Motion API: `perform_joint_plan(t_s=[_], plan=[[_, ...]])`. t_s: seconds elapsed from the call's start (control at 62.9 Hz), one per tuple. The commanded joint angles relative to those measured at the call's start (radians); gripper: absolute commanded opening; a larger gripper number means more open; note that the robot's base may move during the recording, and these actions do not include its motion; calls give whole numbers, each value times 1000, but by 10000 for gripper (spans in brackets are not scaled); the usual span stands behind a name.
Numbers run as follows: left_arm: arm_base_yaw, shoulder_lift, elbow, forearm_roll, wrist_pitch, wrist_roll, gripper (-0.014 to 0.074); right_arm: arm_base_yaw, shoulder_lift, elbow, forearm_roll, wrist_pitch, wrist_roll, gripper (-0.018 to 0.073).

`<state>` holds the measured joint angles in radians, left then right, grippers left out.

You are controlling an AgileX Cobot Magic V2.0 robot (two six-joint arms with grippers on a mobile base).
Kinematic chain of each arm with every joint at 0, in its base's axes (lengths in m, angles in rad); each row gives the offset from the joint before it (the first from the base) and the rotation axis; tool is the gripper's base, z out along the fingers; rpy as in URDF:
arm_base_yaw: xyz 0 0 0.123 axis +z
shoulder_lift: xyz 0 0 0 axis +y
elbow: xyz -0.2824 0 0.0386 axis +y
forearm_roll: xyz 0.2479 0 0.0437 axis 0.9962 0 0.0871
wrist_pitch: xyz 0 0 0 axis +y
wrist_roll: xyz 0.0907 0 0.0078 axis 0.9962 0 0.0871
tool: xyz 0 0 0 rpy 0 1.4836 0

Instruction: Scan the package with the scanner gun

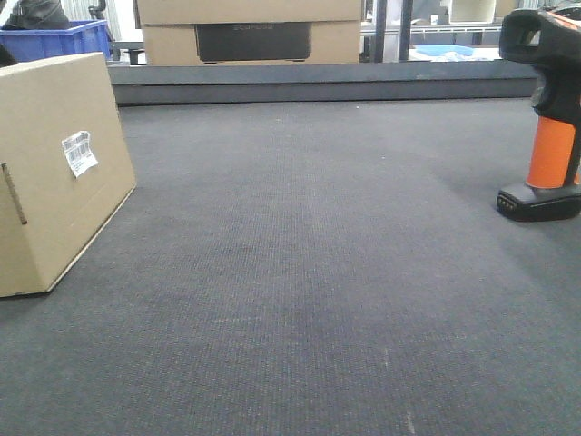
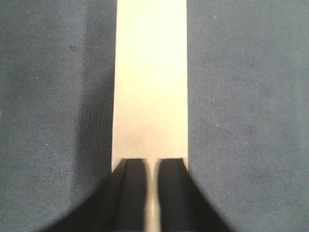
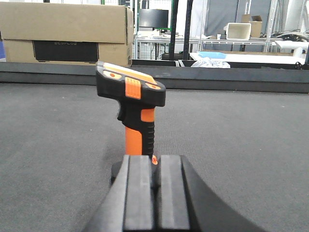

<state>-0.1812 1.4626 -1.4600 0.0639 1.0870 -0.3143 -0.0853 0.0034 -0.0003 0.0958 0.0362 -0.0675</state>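
My left gripper is next going to pick up the package by its narrow top edge [image 1: 50,62], to present the barcode label [image 1: 79,153] for scanning.
The package [image 1: 54,182] stands on a long edge at the left of the grey mat, its white barcode label [image 1: 79,153] facing right. In the left wrist view its narrow top edge [image 2: 150,87] runs straight ahead below my left gripper [image 2: 152,162]. That gripper's fingers are shut to a thin slit with nothing between them. The scanner gun [image 1: 547,118], with an orange handle and black head, stands upright on its base at the far right. My right gripper [image 3: 154,157] is shut just in front of the scanner gun [image 3: 135,101], hiding part of its base. Neither gripper shows in the front view.
Large cardboard boxes with a dark panel [image 1: 252,32] stand behind the raised dark ledge [image 1: 318,82] at the table's back. A blue bin [image 1: 59,38] sits at the back left. Grey mat [image 1: 309,272] lies between package and scanner.
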Motion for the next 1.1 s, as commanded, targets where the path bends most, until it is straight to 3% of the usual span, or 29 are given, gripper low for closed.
perform_joint_plan(t_s=[0.0,0.095,0.127,0.302,0.588,0.842,1.081], plan=[[-6,-1,-9,-8,-1,-5,304,3,-3,0,4,-22,-2,-162],[-6,10,0,-12,3,-5,580,3,-3,0,4,-22,-2,-162],[-6,14,6,-12,3,-5,624,3,-3,0,4,-22,-2,-162],[-6,60,53,-14,7,-5,503,3,-3,0,4,-22,-2,-162],[-9,137,60,-18,19,-5,502,3,-3,0,4,-22,-2,-162],[-60,177,60,-9,25,-4,497,3,-3,0,4,-22,-2,-162],[-60,177,60,12,25,-55,479,3,-3,0,4,-22,-2,-162]])
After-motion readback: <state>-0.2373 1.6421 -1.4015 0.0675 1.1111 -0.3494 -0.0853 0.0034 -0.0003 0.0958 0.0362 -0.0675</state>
